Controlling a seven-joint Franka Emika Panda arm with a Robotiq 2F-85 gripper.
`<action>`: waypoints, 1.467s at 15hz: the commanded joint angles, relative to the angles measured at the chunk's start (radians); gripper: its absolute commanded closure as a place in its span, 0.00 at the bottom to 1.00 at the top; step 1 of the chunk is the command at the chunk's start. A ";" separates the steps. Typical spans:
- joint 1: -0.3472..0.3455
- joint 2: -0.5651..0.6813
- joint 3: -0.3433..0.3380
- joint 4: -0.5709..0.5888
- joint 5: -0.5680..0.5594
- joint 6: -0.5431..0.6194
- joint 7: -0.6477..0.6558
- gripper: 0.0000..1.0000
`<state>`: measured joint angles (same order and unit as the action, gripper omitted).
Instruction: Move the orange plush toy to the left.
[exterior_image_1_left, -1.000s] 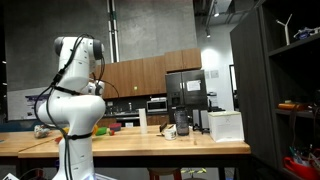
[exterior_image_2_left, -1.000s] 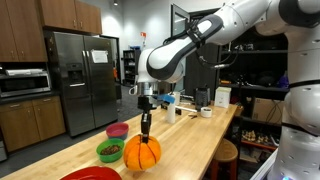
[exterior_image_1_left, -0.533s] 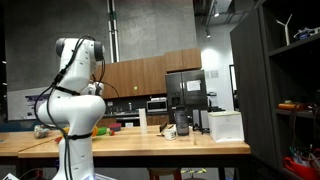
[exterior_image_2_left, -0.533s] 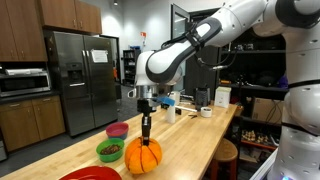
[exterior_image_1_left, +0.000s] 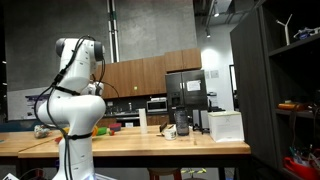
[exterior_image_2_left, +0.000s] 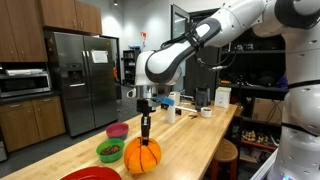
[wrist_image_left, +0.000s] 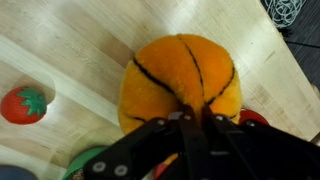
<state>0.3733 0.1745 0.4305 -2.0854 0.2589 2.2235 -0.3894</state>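
The orange plush toy overlaps the red plate's rim, low over the wood, and would settle there if my gripper opened now, so it is time to open.
The orange plush toy (exterior_image_2_left: 142, 156) is a round pumpkin-like ball with dark seams, low over the wooden counter (exterior_image_2_left: 205, 140) near its front end. My gripper (exterior_image_2_left: 146, 127) comes straight down on its top, fingers pressed together. In the wrist view the toy (wrist_image_left: 170, 75) fills the middle and the shut fingers (wrist_image_left: 190, 122) pinch its top fabric. I cannot tell whether the toy touches the counter. In an exterior view the robot's white body (exterior_image_1_left: 72, 105) hides the toy and gripper.
A green bowl (exterior_image_2_left: 109, 151), a pink bowl (exterior_image_2_left: 117, 130) and a red plate (exterior_image_2_left: 90, 174) lie close beside the toy. A small red tomato toy (wrist_image_left: 23, 103) lies on the wood. Cups and a white box (exterior_image_2_left: 221, 97) stand at the counter's far end.
The gripper and the orange toy sank very slightly a second ago and have stayed still since.
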 joint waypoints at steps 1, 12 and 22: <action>-0.007 -0.010 0.002 0.010 0.001 -0.022 -0.020 0.98; -0.025 -0.033 -0.011 -0.003 0.004 -0.022 -0.020 0.07; -0.083 -0.121 -0.073 -0.056 0.012 0.004 0.019 0.00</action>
<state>0.3037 0.1206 0.3768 -2.0921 0.2609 2.2235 -0.3854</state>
